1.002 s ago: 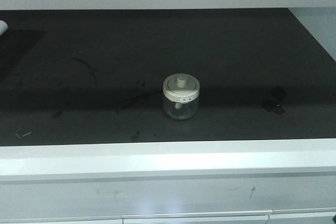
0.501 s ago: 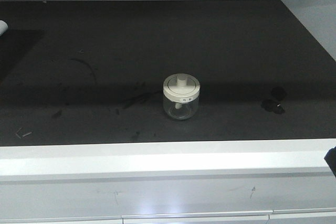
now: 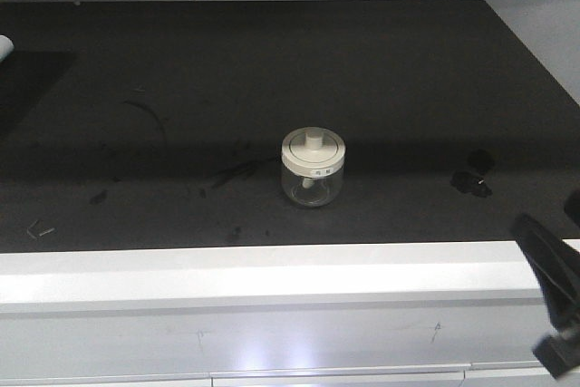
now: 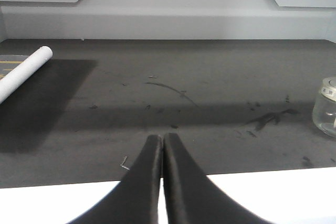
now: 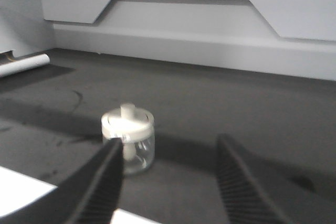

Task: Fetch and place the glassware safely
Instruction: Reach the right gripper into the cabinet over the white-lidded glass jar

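Next, my right gripper grabs the small clear jar (image 3: 313, 169) by its lid's knob (image 3: 314, 138), to fetch the glassware safely.
The glassware, a small clear jar (image 3: 313, 169) with an off-white knobbed lid, stands upright in the middle of the black mat (image 3: 272, 70). In the right wrist view the jar (image 5: 128, 137) sits just beyond and partly behind my left finger. My right gripper (image 5: 169, 140) is open with nothing between its fingers. In the front view the right gripper (image 3: 544, 215) hangs at the lower right over the white ledge, well apart from the jar. My left gripper (image 4: 161, 137) is shut on nothing above the mat's front edge. The jar (image 4: 326, 106) lies far to its right.
A white tube (image 4: 23, 72) lies at the far left of the mat. A white ledge (image 3: 272, 274) runs along the front. Small dark scraps (image 3: 473, 178) lie to the right of the jar. A grey wall (image 5: 210, 35) closes the back.
My right gripper has come into the front view at the lower right and risen. The front view has lost the orange strip on top. The jar has not moved.
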